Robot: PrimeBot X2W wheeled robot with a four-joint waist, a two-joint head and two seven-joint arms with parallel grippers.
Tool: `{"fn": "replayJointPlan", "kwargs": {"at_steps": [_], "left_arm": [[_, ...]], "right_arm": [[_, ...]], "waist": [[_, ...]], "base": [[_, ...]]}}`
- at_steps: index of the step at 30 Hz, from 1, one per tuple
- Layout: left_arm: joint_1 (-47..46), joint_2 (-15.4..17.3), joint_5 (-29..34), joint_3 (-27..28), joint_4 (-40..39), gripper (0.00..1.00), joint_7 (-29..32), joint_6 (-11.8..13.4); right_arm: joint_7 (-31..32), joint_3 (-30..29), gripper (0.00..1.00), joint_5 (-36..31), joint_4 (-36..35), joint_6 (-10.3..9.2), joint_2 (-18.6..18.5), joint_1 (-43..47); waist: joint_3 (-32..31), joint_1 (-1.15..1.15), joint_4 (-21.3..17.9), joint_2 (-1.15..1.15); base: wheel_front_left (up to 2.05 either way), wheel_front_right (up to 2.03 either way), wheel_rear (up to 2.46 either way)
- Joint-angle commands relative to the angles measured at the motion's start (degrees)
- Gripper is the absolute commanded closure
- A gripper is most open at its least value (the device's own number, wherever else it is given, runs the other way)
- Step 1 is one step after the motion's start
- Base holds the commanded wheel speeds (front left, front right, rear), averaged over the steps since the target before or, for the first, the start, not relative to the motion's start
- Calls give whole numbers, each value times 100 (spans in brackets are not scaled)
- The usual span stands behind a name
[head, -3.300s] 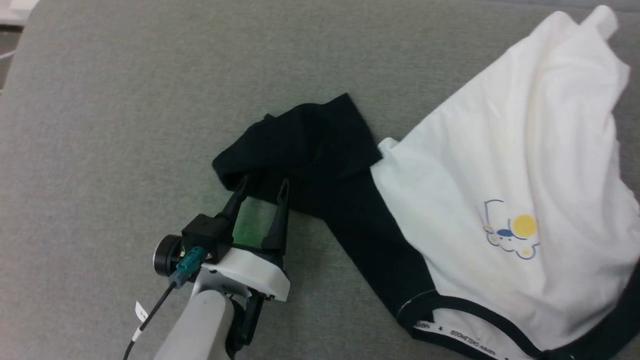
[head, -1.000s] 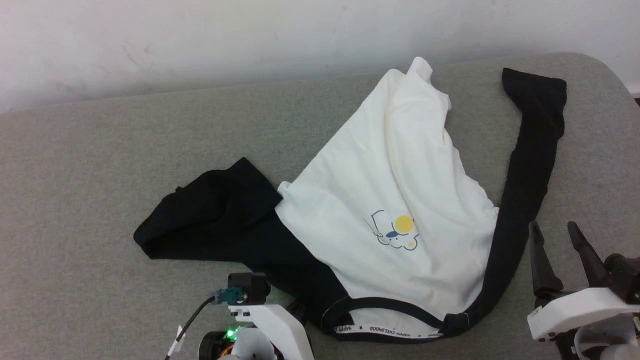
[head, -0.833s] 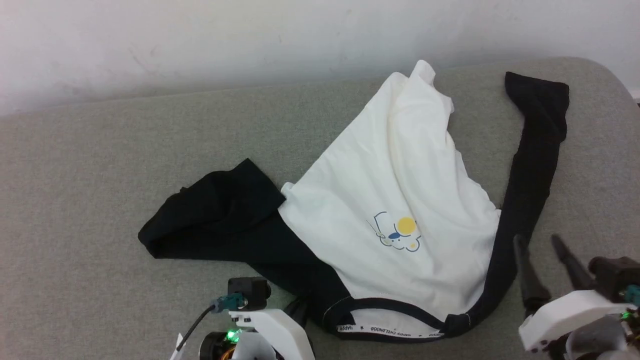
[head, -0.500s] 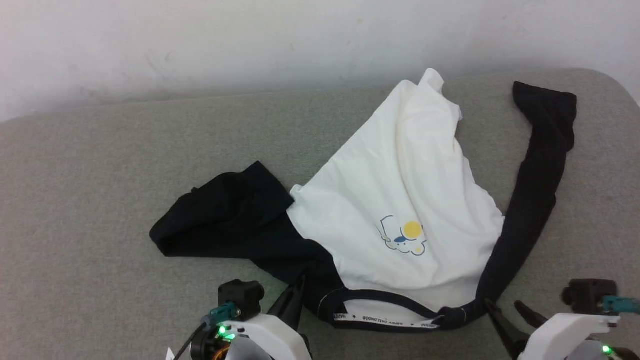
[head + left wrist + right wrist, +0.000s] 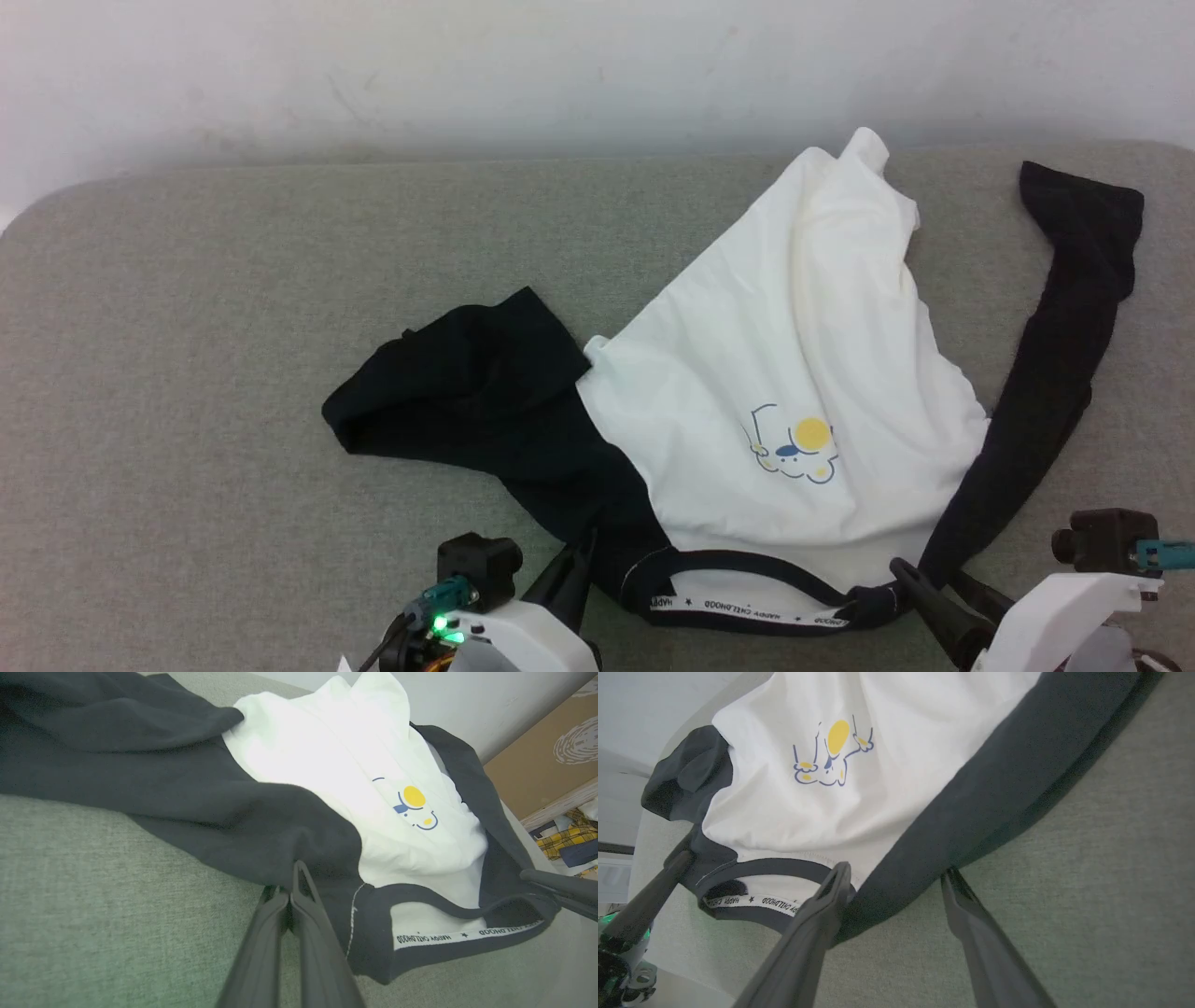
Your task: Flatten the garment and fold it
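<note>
My right gripper should grip that sleeve by its shoulder end next, beside the collar, to help spread the bunched white body (image 5: pixel 784 336) flat before folding.
The garment (image 5: pixel 794 373) lies crumpled on a grey cushion (image 5: pixel 233 327), white body uppermost, chest print showing. One black sleeve is bunched at the left, the other runs up the right side. My left gripper (image 5: pixel 583 551) is at the left end of the lettered collar (image 5: pixel 747 611). In the left wrist view, that gripper (image 5: pixel 295 877) is shut on the edge of the black shoulder cloth (image 5: pixel 243 826). My right gripper (image 5: pixel 920 569) is open at the collar's right end. In the right wrist view, it (image 5: pixel 896 875) has one finger either side of the base of the black sleeve (image 5: pixel 971 802).
A white wall (image 5: pixel 560 65) runs behind the cushion, whose rounded corners show at far left and far right. In the left wrist view a brown cardboard panel (image 5: pixel 537 751) and a heap of checked cloth (image 5: pixel 565 840) lie beyond the cushion's right end.
The head camera has shifted, so the whole picture moved. My right gripper has come down from beside the right sleeve to the collar's right end. The left finger now shows at the shoulder.
</note>
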Motion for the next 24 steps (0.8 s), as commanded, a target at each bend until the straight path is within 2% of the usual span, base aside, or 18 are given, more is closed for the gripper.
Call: {"fn": "replayJointPlan", "kwargs": {"at_steps": [1,6,9,18,19,20,21,24], "left_arm": [[-16,-12,19,-24,48,100,-67,-19],[-32,-32,15,-65,129,100,-138,-18],[-55,-40,21,-96,154,100,-161,-33],[-117,-95,-28,-180,218,100,-275,-49],[-114,-98,-37,-186,227,100,-279,-50],[-107,-98,-46,-188,236,100,-283,-50],[-99,-93,-54,-188,245,100,-287,-50],[-49,-66,-100,-174,272,100,-281,-49]], "right_arm": [[3,42,0,51,-64,-4,15,-24],[157,88,0,-317,27,-4,15,21],[211,82,0,-316,156,-4,15,7],[138,-71,0,-634,806,-4,16,-120],[111,-96,49,-613,865,-4,16,-121],[79,-116,81,-606,912,-4,16,-122],[41,-129,100,-607,940,-4,16,-123],[-45,-152,100,-487,926,-4,16,-111]], "waist": [[-15,-1,50,0],[-36,-1,101,0],[-40,-1,132,0],[-28,-1,286,0],[-32,-1,295,0],[-39,-1,300,0],[-48,-1,302,0],[-111,-1,277,0]], "base": [[0,0,0],[0,0,0],[0,0,0],[0,0,0],[0,0,0],[0,0,0],[0,0,0],[0,0,0]]}}
